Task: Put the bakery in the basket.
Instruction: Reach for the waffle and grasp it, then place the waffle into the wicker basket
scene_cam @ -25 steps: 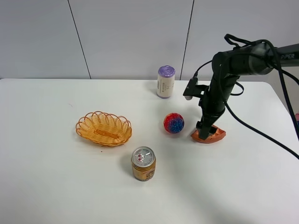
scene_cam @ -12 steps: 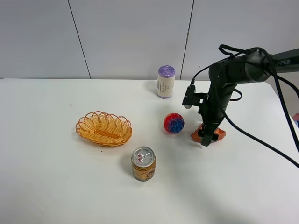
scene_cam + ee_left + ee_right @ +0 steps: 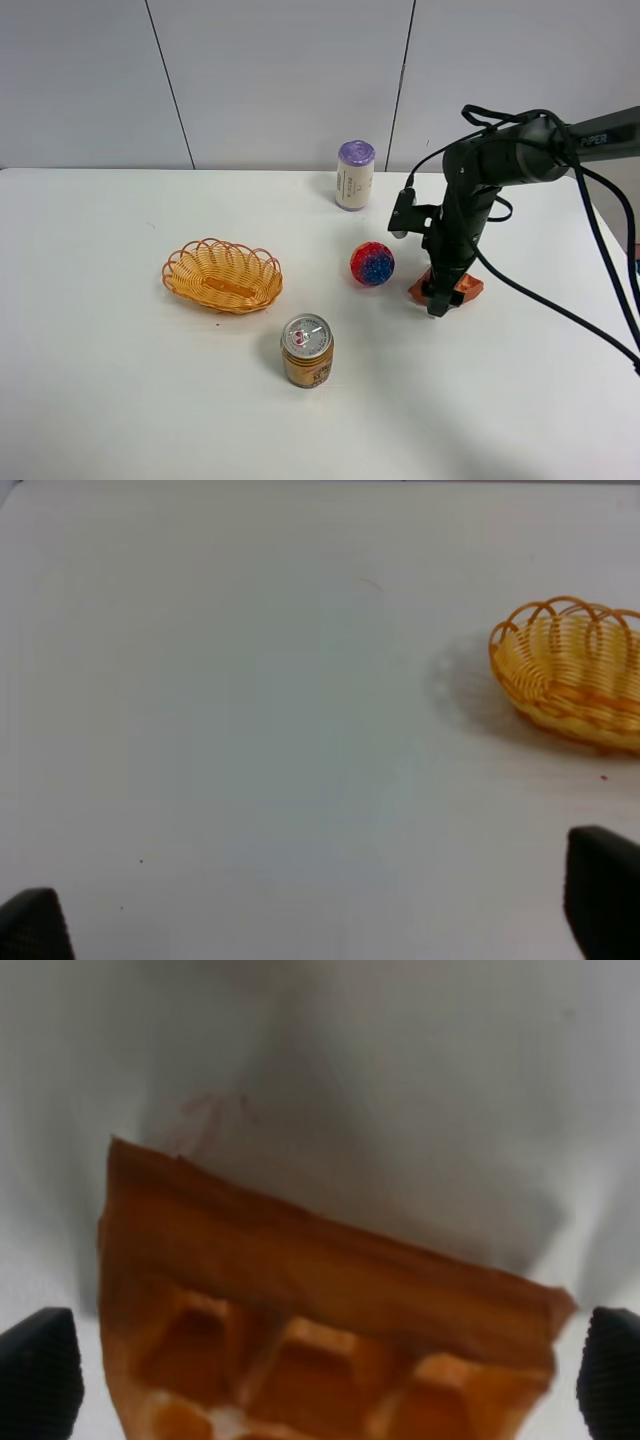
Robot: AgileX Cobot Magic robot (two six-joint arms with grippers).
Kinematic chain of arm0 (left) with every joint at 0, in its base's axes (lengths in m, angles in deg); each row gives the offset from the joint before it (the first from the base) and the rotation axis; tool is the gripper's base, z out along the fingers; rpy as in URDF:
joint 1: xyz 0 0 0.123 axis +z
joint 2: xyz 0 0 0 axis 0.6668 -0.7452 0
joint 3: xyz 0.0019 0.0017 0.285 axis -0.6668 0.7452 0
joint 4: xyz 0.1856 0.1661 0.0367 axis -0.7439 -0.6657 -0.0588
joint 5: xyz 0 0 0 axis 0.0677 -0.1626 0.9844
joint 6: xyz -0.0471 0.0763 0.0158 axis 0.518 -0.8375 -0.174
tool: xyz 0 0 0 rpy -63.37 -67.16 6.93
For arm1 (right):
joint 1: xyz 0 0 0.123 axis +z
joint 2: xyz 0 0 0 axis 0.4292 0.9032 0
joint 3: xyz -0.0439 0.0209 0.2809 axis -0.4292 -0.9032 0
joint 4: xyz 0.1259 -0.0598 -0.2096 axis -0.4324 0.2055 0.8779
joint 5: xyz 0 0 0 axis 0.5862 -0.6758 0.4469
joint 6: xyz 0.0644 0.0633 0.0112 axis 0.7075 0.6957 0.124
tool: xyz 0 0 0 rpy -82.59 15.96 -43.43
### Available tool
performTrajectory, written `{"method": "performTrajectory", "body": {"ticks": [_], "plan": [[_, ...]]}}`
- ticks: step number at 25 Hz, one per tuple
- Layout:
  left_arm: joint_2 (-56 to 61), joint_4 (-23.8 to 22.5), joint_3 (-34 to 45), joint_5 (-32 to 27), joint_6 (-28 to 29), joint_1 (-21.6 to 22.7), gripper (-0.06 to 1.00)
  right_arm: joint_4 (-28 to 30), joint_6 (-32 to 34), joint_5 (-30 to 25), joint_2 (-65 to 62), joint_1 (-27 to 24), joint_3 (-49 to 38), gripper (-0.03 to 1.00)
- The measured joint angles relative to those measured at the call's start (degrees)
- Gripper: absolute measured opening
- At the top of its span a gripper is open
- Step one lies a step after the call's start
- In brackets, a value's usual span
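Observation:
The right gripper is ready to close on the waffle now, as its fingers are close beside both sides of the waffle in the right wrist view.
The bakery, an orange-brown waffle wedge [image 3: 466, 288], lies on the white table to the right of the speckled ball. My right gripper [image 3: 439, 302] points straight down over it, with the jaws open and a finger on each side. In the right wrist view the waffle [image 3: 300, 1290] fills the space between the two black fingertips [image 3: 40, 1370], and my right gripper [image 3: 326, 1372] is not closed on it. The yellow-orange wicker basket [image 3: 180, 264] stands empty at the left of the table and also shows in the left wrist view [image 3: 560, 665]. My left gripper [image 3: 320, 916] is open and empty above bare table.
A red-and-blue speckled ball [image 3: 372, 263] sits just left of the waffle. A gold drink can [image 3: 307, 351] stands in front, between the basket and the waffle. A white cylinder with a purple lid [image 3: 354, 175] stands at the back. Black cables trail from the right arm.
My right gripper has shifted slightly left and come down lower around the waffle. The waffle, basket, ball and can have stayed where they were.

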Motion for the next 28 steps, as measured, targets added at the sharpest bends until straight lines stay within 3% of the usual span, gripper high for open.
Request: {"method": "performTrajectory", "body": {"ticks": [5, 10, 19, 23, 28], "plan": [[0.0, 0.0, 0.0, 0.0, 0.0, 0.0, 1.0, 0.0, 0.5, 0.1, 0.0, 0.0, 0.0, 0.98], [0.0, 0.0, 0.0, 0.0, 0.0, 0.0, 1.0, 0.0, 1.4, 0.1, 0.0, 0.0, 0.0, 0.72], [0.0, 0.0, 0.0, 0.0, 0.0, 0.0, 1.0, 0.1, 11.1, -1.3, -1.9, 0.1, 0.0, 0.7], [0.0, 0.0, 0.0, 0.0, 0.0, 0.0, 1.0, -0.1, 14.4, -6.1, -7.9, 0.1, 0.0, 0.7], [0.0, 0.0, 0.0, 0.0, 0.0, 0.0, 1.0, -2.7, 21.6, -18.1, -16.5, 1.7, 0.0, 0.7]]}}
